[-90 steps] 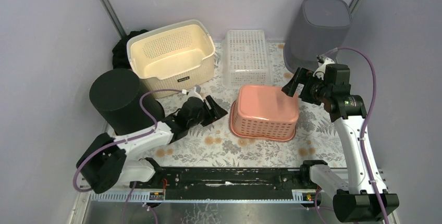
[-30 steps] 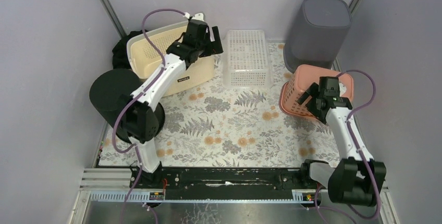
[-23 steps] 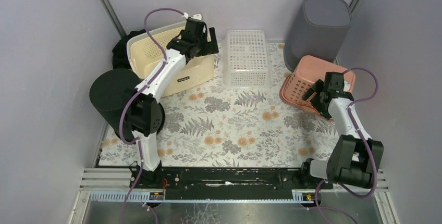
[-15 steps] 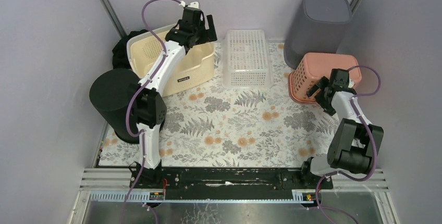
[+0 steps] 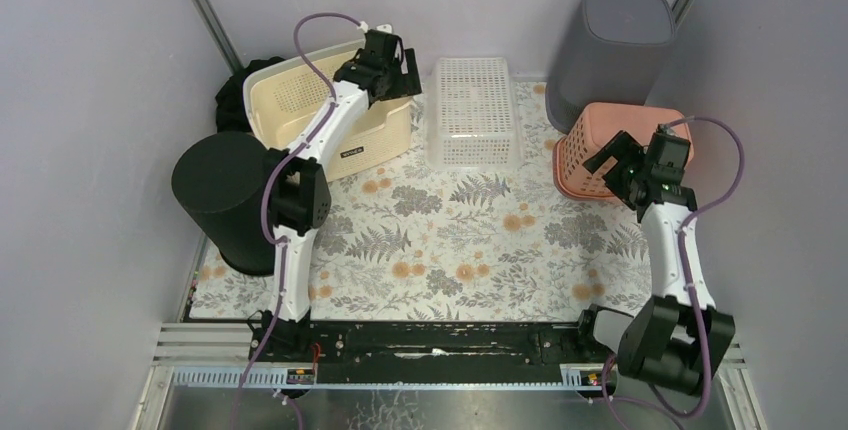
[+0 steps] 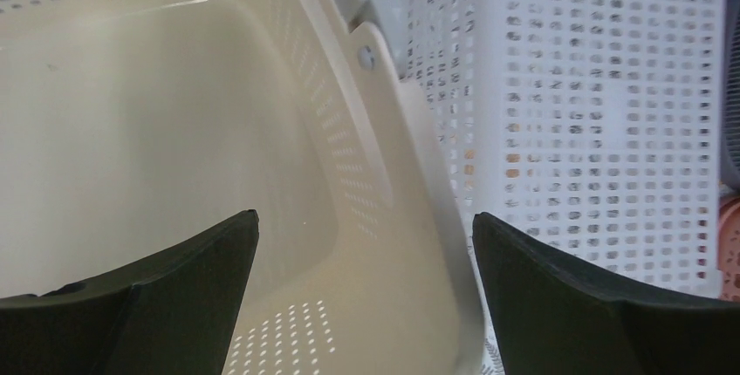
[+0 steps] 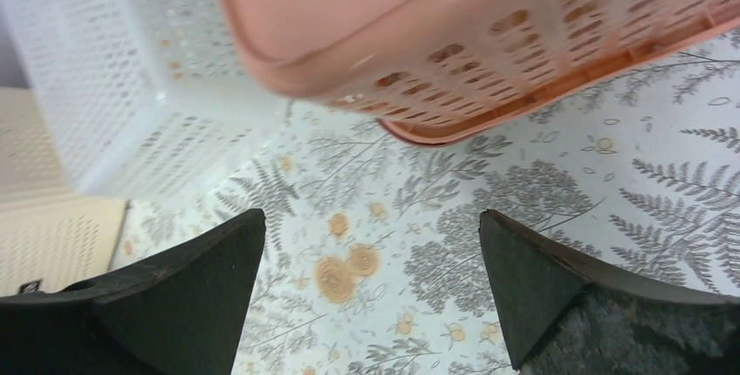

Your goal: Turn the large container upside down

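Observation:
The left gripper should close on the cream basket's right side next: its open fingers are already on both sides of the cream basket's rim in the left wrist view, so they will catch it when they close.
The large container is a cream perforated basket (image 5: 300, 100) at the back left, standing with its mouth up. My left gripper (image 5: 393, 62) hovers over its right end, open. In the left wrist view the cream basket's right wall (image 6: 410, 183) runs between the fingers, and the left gripper (image 6: 365, 215) holds nothing. My right gripper (image 5: 612, 162) is at the far right, open and empty. It sits just in front of a pink basket (image 5: 620, 135), apart from it. In the right wrist view the right gripper (image 7: 371, 214) frames only the floral mat.
A white lattice basket (image 5: 472, 110) lies bottom up just right of the cream one. The pink basket (image 7: 419, 17) rests by a grey bin (image 5: 605, 50) at the back right. A black round bin (image 5: 220, 195) stands at the left and dark cloth (image 5: 235, 100) lies behind the cream basket.
The pink basket was pushed from mid-table to the right side by the grey bin. My right gripper has drawn back from it. My left arm reached out to the cream basket's right rim.

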Controlling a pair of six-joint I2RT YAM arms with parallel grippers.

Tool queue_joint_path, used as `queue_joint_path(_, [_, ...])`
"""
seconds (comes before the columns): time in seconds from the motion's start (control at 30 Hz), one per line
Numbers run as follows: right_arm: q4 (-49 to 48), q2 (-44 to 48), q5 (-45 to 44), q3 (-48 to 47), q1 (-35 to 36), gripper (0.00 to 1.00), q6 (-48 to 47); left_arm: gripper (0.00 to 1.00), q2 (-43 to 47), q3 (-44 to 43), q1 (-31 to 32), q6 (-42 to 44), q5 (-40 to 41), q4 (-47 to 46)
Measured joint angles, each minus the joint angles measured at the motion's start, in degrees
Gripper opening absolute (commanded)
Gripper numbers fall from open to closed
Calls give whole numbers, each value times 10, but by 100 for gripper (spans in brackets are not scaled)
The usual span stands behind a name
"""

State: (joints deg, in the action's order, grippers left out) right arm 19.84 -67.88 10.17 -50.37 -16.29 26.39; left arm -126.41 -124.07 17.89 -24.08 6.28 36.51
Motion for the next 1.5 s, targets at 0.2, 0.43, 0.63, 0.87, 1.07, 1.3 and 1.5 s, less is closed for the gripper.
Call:
queue_joint_path(0.2, [18,67,47,-4,0,99,0,86,-17,5,0,-9,6,3])
queue_joint_path(0.43, [19,98,93,-13,0,99,11,34,0,45,4,-17,13,-11])
queue_joint_path(0.63, [19,104,120,-14,0,100,22,0,27,63,4,1,37,12])
queue_joint_path(0.87, [19,125,146,-14,0,100,35,0,55,61,0,6,42,40])
queue_joint_path(1.07, [19,149,165,-14,0,99,43,0,139,51,-6,5,12,49])
queue_joint_path(1.3, [19,178,182,-14,0,99,52,0,249,25,-19,-42,-82,52])
queue_joint_path(1.5, [33,195,193,-29,0,99,52,0,301,52,-31,-97,-198,41])
